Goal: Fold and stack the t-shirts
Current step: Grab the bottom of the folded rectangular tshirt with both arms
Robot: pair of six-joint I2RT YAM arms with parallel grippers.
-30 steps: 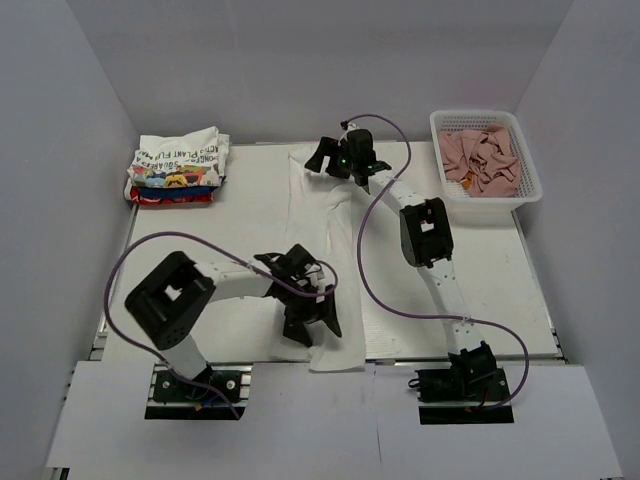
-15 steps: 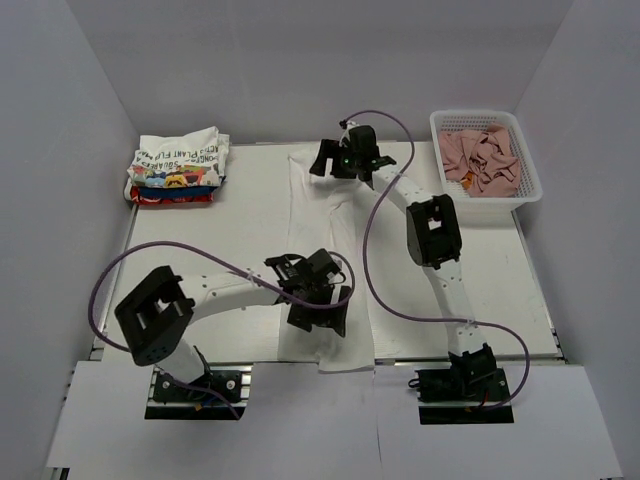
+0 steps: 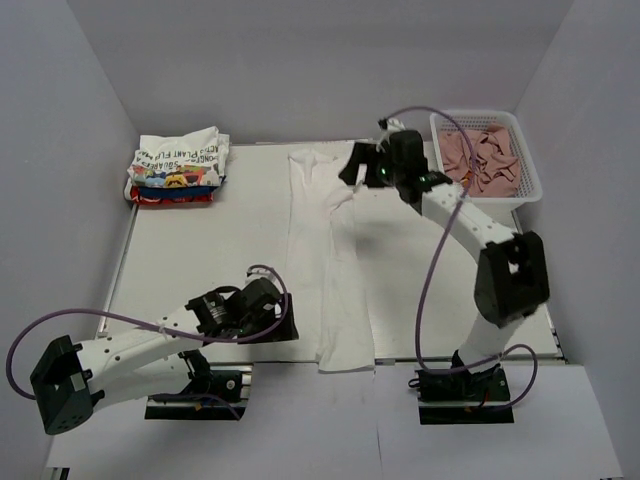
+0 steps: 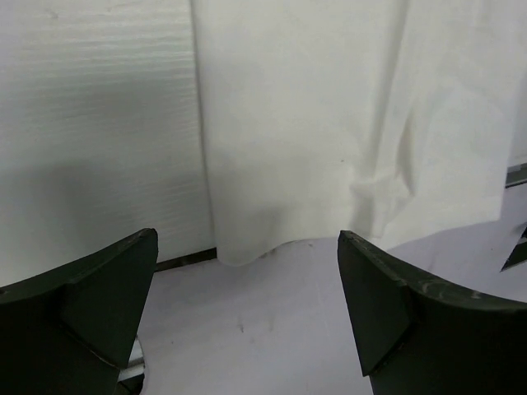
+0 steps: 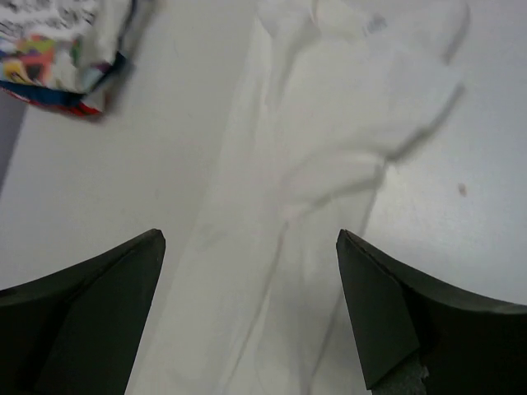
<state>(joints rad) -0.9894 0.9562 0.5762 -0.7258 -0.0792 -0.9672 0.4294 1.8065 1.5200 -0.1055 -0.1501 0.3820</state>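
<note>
My left gripper takes hold of the white t-shirt (image 3: pixel 335 270) by its near hem corner next, to fold the hem toward the far end of the t-shirt.
A large plain white t-shirt (image 3: pixel 335 270) lies on the table as a long narrow strip, running from the far edge to the near edge, where its hem hangs over. My left gripper (image 3: pixel 283 325) is open and empty, low beside the strip's near left edge. The left wrist view shows its jaws (image 4: pixel 247 240) apart with the hem (image 4: pixel 329 148) ahead. My right gripper (image 3: pixel 356 170) is open and empty above the shirt's far end. The right wrist view shows its jaws (image 5: pixel 249 236) apart over the shirt (image 5: pixel 329 132). A stack of folded tees (image 3: pixel 180 165) sits far left.
A white mesh basket (image 3: pixel 528 160) of pinkish-brown cloths stands at the far right. The folded stack also shows in the right wrist view (image 5: pixel 58 49) at the top left. Grey walls close in both sides. Purple cables loop off both arms.
My left gripper has drawn back left off the shirt, rising a little. My right gripper has moved right. The shirt now lies with its near end slightly further right.
</note>
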